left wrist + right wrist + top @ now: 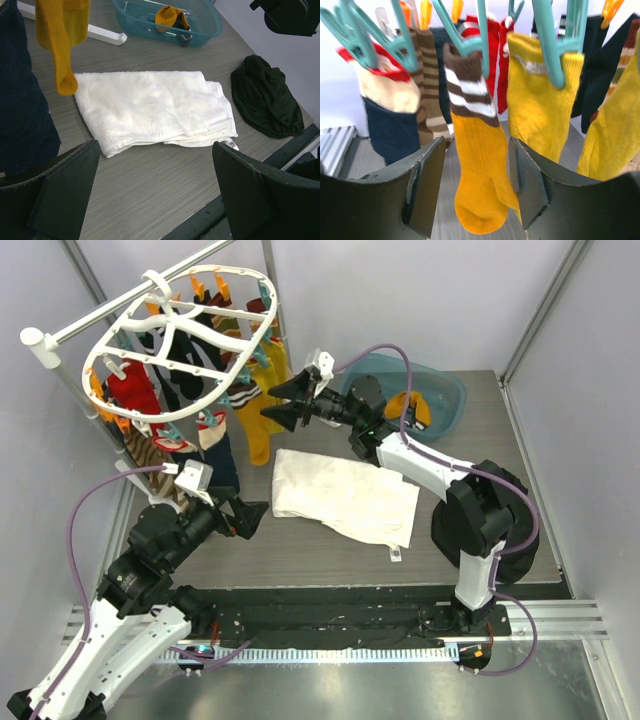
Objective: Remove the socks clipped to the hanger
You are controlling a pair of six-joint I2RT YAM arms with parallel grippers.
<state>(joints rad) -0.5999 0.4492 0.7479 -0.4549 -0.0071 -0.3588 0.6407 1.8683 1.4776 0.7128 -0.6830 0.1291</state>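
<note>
My right gripper's fingers are open on either side of the mustard sock. The mustard sock would stay hanging from its teal clip (470, 42) if I lifted now.
The white oval hanger (180, 335) hangs from a pole at the back left, with several socks (150, 390) clipped under it. My right gripper (283, 406) is open at the hanger's right side. In the right wrist view its jaws stand either side of a mustard sock with a brown-and-white striped cuff (480, 170), held by a teal clip (470, 42), not pinching it. A plain yellow sock (540, 115) hangs just to its right. My left gripper (250, 517) is open and empty, well above the table in front of the hanger, and also shows in the left wrist view (155, 195).
A folded white cloth (345, 495) lies mid-table. A teal basin (445, 390) at the back holds a mustard sock (170, 16). A black garment heap (267, 102) lies right of the cloth. The white pole stand (120, 305) carries the hanger.
</note>
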